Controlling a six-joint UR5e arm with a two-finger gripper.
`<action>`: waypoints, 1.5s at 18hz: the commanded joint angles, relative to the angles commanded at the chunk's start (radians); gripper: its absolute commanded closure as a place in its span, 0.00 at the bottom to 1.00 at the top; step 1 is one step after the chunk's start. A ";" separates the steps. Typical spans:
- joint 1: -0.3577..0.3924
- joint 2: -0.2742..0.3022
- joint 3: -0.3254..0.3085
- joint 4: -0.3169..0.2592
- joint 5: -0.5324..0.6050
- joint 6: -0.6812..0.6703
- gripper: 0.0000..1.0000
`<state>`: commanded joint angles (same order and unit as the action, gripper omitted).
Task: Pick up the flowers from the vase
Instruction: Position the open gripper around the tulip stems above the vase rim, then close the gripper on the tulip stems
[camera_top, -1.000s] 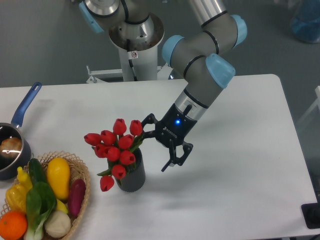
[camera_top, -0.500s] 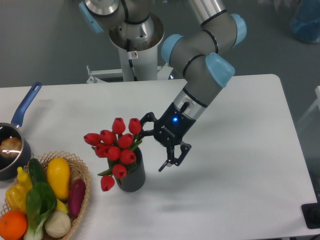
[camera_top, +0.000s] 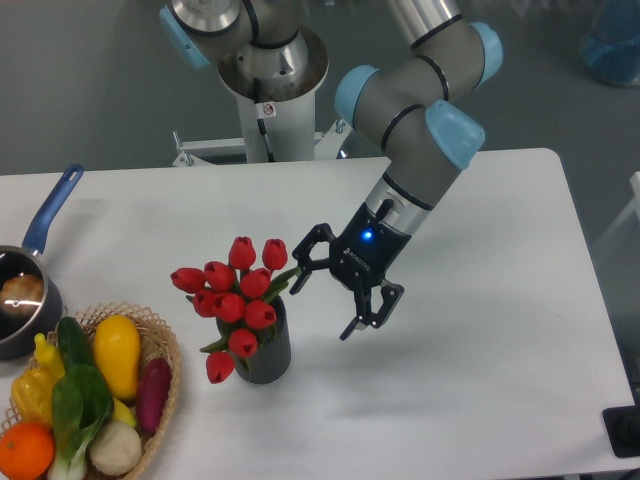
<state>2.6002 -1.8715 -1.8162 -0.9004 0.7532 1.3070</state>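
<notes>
I will next grab the flowers by their green stems with my gripper, so that I can pick the flowers (camera_top: 236, 296) up from the vase (camera_top: 270, 352).
The flowers (camera_top: 236, 296), a bunch of red tulip buds with green stems, stand in the vase (camera_top: 270, 352), a small dark grey cylinder on the white table. My gripper (camera_top: 329, 299) hangs just right of the bunch, open, tilted and pointing down-left. Its upper fingertip (camera_top: 302, 275) lies close to a green leaf beside the top-right buds; I cannot tell whether it touches. The lower fingertip (camera_top: 353, 328) hangs right of the vase's rim, apart from it. Nothing sits between the fingers.
A wicker basket (camera_top: 165, 352) of vegetables and fruit sits at the front left. A blue-handled pot (camera_top: 30, 283) stands at the left edge. The robot's base column (camera_top: 270, 100) rises behind the table.
The gripper has shifted a little to the right, away from the bunch, still open. Flowers and vase stay about where they were.
</notes>
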 joint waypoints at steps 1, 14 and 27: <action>-0.009 0.005 -0.003 0.000 -0.003 0.000 0.00; -0.077 0.018 -0.032 0.002 -0.067 0.000 0.00; -0.088 0.048 -0.054 0.005 -0.198 0.000 1.00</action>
<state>2.5127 -1.8239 -1.8699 -0.8958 0.5553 1.3070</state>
